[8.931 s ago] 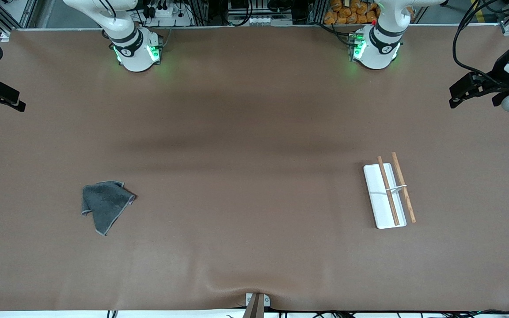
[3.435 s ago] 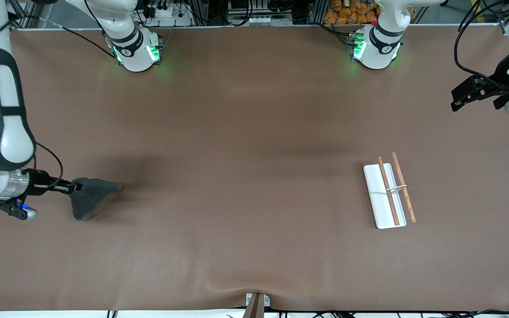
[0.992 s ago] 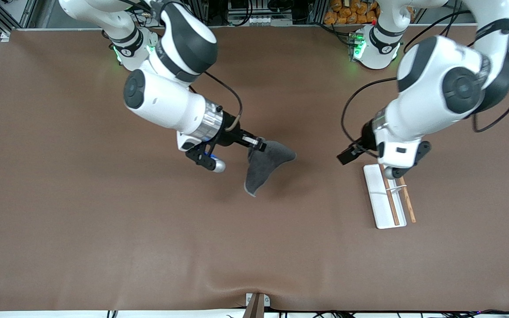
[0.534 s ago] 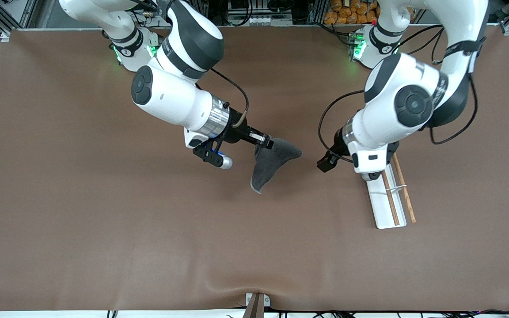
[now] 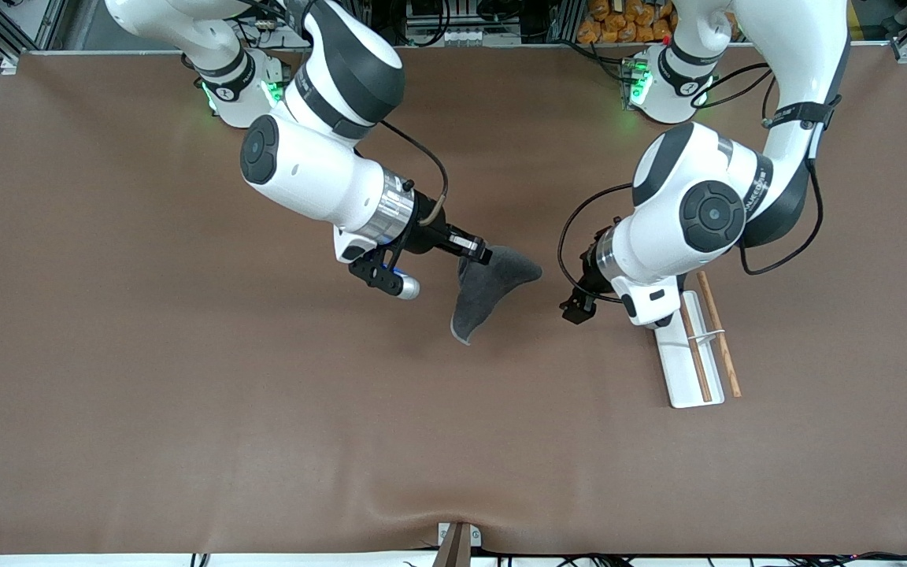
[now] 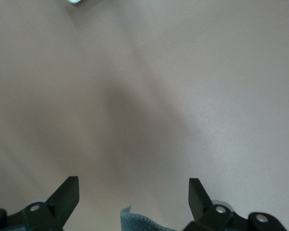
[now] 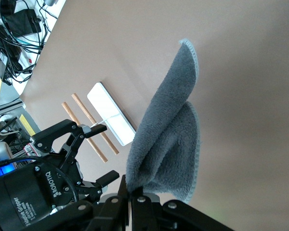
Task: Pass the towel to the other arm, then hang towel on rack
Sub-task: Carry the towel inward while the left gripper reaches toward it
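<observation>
My left gripper grabs the towel by its folded middle (image 5: 511,273) next, which leaves the towel's loose ends free to drape over the rack (image 5: 694,356).
The dark-grey towel (image 5: 491,288) hangs from my right gripper (image 5: 475,254), which is shut on one corner and holds it over the middle of the table. In the right wrist view the towel (image 7: 171,134) droops from the closed fingers (image 7: 130,193). My left gripper (image 5: 576,306) is open, beside the towel toward the left arm's end, not touching it. In the left wrist view its fingers (image 6: 62,199) stand wide apart and a towel edge (image 6: 140,223) shows between them. The rack (image 5: 694,356), a white base with two wooden rods, lies partly under the left arm; it also shows in the right wrist view (image 7: 111,121).
The brown table mat (image 5: 186,409) has a raised fold at its near edge beside a clamp (image 5: 455,542). The two arm bases (image 5: 245,90) stand along the edge farthest from the front camera.
My left gripper has swung in from the left arm's end, over the rack, to just beside the towel. My right gripper has carried the towel a long way toward it.
</observation>
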Robot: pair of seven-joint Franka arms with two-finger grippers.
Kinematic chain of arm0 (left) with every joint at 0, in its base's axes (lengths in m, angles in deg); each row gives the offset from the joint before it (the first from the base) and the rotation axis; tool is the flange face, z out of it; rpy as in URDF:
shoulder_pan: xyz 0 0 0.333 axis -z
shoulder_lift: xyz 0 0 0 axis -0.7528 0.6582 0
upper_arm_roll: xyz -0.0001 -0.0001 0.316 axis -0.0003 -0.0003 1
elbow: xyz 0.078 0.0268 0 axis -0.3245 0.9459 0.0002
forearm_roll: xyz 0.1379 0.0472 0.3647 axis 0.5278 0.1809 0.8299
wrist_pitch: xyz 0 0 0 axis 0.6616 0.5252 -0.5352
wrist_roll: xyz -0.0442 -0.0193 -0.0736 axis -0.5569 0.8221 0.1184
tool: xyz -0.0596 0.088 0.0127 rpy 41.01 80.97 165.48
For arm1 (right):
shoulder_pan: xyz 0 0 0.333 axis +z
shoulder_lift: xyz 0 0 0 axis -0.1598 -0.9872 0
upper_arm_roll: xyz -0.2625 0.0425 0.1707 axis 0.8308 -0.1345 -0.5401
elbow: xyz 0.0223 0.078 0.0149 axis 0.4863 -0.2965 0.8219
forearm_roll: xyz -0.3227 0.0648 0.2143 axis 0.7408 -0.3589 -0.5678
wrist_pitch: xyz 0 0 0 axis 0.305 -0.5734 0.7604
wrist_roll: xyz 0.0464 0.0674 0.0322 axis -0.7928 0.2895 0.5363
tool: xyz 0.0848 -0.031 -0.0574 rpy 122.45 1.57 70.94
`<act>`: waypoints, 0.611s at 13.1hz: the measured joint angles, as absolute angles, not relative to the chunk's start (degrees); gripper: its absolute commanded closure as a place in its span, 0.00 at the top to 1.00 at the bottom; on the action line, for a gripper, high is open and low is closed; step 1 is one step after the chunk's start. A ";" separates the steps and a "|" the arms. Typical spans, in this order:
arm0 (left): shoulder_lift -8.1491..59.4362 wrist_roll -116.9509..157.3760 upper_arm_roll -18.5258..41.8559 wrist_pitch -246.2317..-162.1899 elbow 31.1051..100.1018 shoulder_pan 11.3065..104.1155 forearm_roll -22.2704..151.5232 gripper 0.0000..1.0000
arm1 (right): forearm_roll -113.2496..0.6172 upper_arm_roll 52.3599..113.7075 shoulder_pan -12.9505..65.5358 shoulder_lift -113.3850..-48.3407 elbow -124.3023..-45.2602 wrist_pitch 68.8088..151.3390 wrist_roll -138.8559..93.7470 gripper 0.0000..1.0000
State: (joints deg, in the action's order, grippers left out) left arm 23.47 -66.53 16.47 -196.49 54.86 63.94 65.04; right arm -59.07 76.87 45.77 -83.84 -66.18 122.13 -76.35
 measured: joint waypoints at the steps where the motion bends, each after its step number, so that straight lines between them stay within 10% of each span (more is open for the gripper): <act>1: 23.59 -69.24 16.42 -196.49 54.87 64.37 65.04 1.00 | -59.08 76.87 45.77 -83.86 -66.18 122.13 -76.35 0.00; 8: 24.41 -81.95 15.11 -196.34 56.88 65.71 64.36 0.93 | -59.12 76.89 45.77 -84.08 -66.14 122.24 -76.36 0.00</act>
State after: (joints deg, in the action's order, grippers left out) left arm 24.41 -81.95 15.11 -196.34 56.88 65.71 64.36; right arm -59.12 76.89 45.77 -84.08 -66.14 122.24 -76.36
